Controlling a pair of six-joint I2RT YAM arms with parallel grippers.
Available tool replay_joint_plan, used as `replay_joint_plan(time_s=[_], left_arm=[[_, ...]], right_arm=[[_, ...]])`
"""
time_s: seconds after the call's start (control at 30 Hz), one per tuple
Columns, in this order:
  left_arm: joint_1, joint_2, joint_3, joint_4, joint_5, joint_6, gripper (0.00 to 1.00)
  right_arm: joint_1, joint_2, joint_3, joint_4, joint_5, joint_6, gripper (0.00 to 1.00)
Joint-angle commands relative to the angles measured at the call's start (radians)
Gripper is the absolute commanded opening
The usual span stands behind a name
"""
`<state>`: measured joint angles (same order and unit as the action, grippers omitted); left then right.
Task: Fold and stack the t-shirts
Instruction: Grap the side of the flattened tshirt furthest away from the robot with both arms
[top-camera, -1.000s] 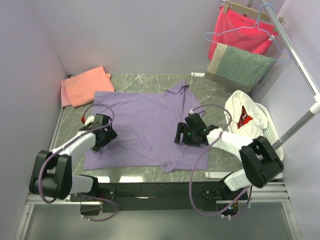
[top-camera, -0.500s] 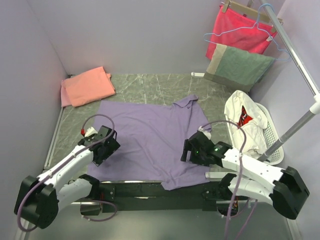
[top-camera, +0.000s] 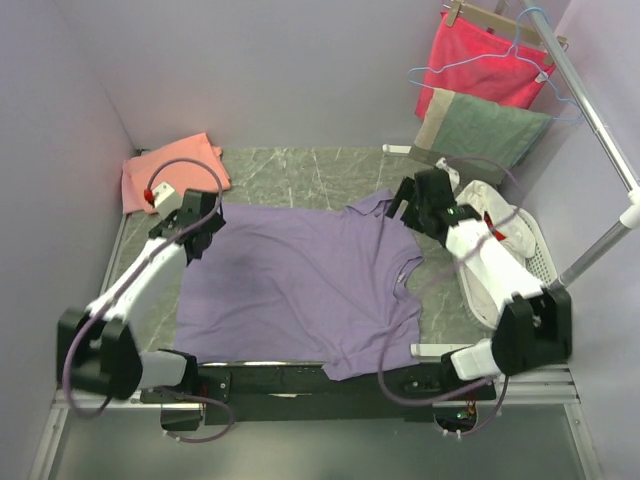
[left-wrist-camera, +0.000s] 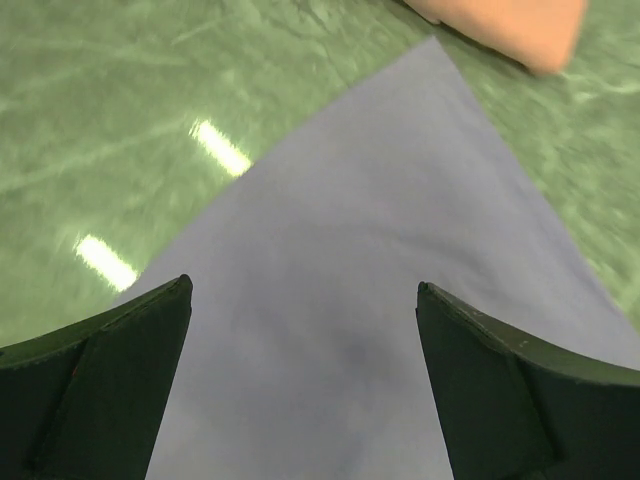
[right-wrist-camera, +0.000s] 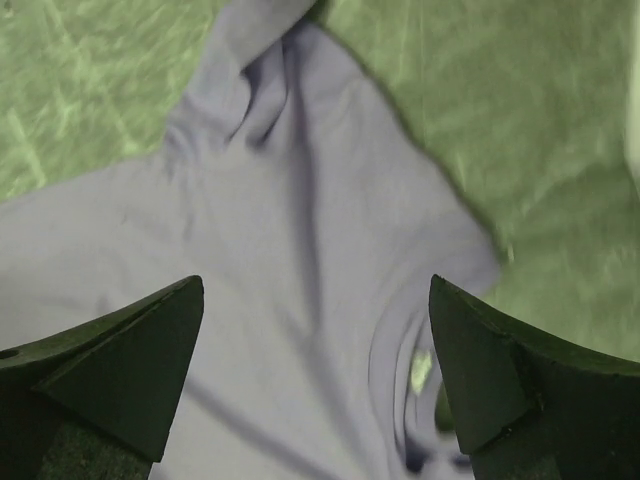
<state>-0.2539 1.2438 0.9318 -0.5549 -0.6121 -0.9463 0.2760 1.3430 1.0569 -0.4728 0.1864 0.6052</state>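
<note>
The left gripper grips the purple t-shirt's far corner (left-wrist-camera: 430, 60) nearest the salmon-pink t-shirt next. Then it folds the purple t-shirt's far edge over.
The lavender-purple t-shirt (top-camera: 300, 285) lies spread flat on the marble table, its near edge at the table's front. The salmon-pink t-shirt (top-camera: 170, 170) lies folded at the far left corner. My left gripper (top-camera: 200, 222) is open and empty above the purple shirt's far left corner (left-wrist-camera: 400, 230); the pink shirt's edge (left-wrist-camera: 510, 25) shows beyond. My right gripper (top-camera: 412, 205) is open and empty above the shirt's far right sleeve and collar (right-wrist-camera: 300, 200).
A white basket (top-camera: 535, 260) with white and red cloth stands at the right. A bright red cloth (top-camera: 480, 60) and a grey-green towel (top-camera: 480, 135) hang on a rail at the back right. A metal pole (top-camera: 600, 250) slants on the right.
Both arms have swung from the shirt's near sides to its far corners. The purple shirt has slid towards the front edge of the table.
</note>
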Motion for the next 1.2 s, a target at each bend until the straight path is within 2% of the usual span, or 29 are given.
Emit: replay_joint_plan(time_s=[0.0, 0.17, 0.33, 0.43, 0.7, 1.0, 1.1, 1.13, 1.17], left_arm=[[0.116, 0.193, 0.088, 0.240, 0.126, 0.208, 0.99], [0.211, 0.460, 0.245, 0.286, 0.247, 0.216, 1.00], [0.228, 0.670, 0.439, 0.262, 0.250, 0.241, 0.99], [0.237, 0.747, 0.505, 0.247, 0.267, 0.239, 0.99], [0.252, 0.826, 0.521, 0.263, 0.319, 0.244, 0.93], [0.252, 0.799, 0.478, 0.293, 0.344, 0.253, 0.93], [0.283, 0.815, 0.498, 0.293, 0.383, 0.257, 0.84], [0.286, 0.821, 0.504, 0.290, 0.390, 0.261, 0.76], [0.286, 0.832, 0.515, 0.288, 0.396, 0.262, 0.71]], right_arm=[[-0.061, 0.239, 0.213, 0.088, -0.087, -0.110, 0.99], [-0.118, 0.511, 0.429, 0.066, -0.183, -0.113, 0.95], [-0.132, 0.669, 0.616, 0.033, -0.219, -0.084, 0.94], [-0.135, 0.737, 0.695, -0.001, -0.245, -0.070, 0.93], [-0.138, 0.805, 0.736, 0.000, -0.281, -0.050, 0.87], [-0.135, 0.703, 0.566, 0.085, -0.298, -0.035, 0.86], [-0.135, 0.687, 0.542, 0.089, -0.303, -0.036, 0.86], [-0.133, 0.677, 0.529, 0.091, -0.301, -0.038, 0.86], [-0.135, 0.673, 0.522, 0.091, -0.300, -0.038, 0.85]])
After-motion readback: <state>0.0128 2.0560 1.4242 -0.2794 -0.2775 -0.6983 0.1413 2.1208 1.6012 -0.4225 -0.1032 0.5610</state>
